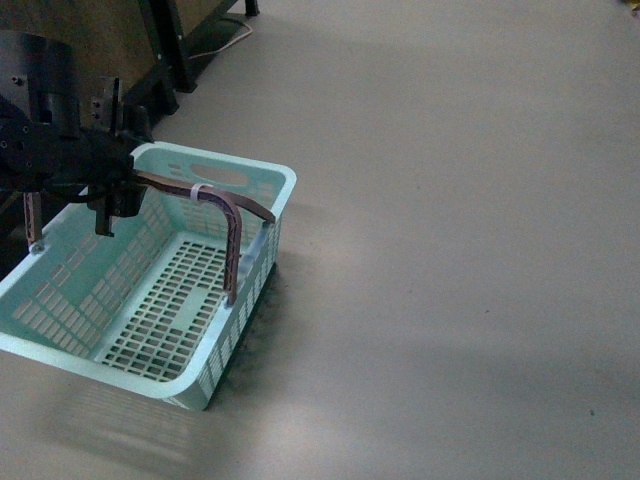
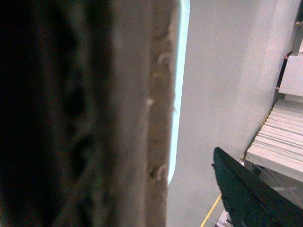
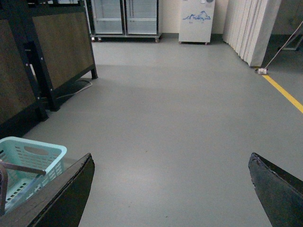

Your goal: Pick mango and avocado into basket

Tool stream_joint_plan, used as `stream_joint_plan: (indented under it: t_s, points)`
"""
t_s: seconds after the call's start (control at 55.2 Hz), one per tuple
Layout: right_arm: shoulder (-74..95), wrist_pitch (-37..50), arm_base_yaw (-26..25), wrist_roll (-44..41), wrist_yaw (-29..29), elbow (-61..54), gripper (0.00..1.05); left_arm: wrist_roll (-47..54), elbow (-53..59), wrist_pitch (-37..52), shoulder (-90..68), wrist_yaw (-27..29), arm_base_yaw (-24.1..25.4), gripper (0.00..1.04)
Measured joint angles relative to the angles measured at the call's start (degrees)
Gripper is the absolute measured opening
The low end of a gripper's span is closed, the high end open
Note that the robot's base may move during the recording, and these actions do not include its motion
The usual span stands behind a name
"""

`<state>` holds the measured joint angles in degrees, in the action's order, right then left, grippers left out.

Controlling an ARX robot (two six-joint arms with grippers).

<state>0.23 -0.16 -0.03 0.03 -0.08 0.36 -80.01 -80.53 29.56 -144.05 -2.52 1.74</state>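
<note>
My left gripper picks up the basket [image 1: 160, 310] by its brown-grey handle [image 1: 205, 194] next, to bring it over for the mango and avocado.
The pale teal basket [image 1: 150, 290] hangs above the grey floor at the left and holds nothing; it also shows in the right wrist view [image 3: 28, 158]. Two brown-grey handles [image 1: 225, 205] rise from its rims to my left gripper. My left gripper [image 1: 68, 222] is closed on the handles, over the basket's far left corner. In the left wrist view a blurred brown-grey handle [image 2: 137, 113] fills the picture close to the camera, with a sliver of the teal rim [image 2: 181, 85] behind it. My right gripper [image 3: 173, 191] is open and empty above bare floor. The mango and the avocado are out of view.
Dark frames with wooden panels [image 3: 61, 47] stand at the back left, also seen in the front view [image 1: 170, 50]. Glass-door cabinets [image 3: 125, 16], a white appliance [image 3: 194, 21], a folding partition [image 3: 246, 28] and a yellow floor line [image 3: 284, 92] lie further off.
</note>
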Motion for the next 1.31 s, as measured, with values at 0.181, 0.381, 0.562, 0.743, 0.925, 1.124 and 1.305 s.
stream_joint_plan:
  t_s: [0.181,0.381,0.562,0.743,0.925,1.124,1.305]
  points:
    - [0.02,0.00,0.00,0.00,0.02,0.00,0.97,0.39,-0.37,-0.74,-0.02,-0.44,-0.39,0.30]
    - [0.02,0.00,0.00,0.00,0.02,0.00,0.97,0.09,3.26,-0.66,2.32,-0.17,-0.79,0.29]
    - [0.02,0.00,0.00,0.00,0.02,0.00,0.97,-1.25,12.15,-0.17,10.36,0.07,-1.31,0.29]
    - [0.02,0.00,0.00,0.00,0.02,0.00,0.97,-2.23,22.53,-2.78,25.81,1.22,-2.19,0.29]
    - [0.02,0.00,0.00,0.00,0.02,0.00,0.97,-2.80,31.56,-8.48,45.18,2.40,-2.38,0.29]
    - [0.02,0.00,0.00,0.00,0.02,0.00,0.97,-3.04,36.70,-18.01,64.57,4.48,-2.73,0.29]
    - [0.02,0.00,0.00,0.00,0.02,0.00,0.97,-3.02,37.40,-27.71,79.30,5.77,-2.84,0.29]
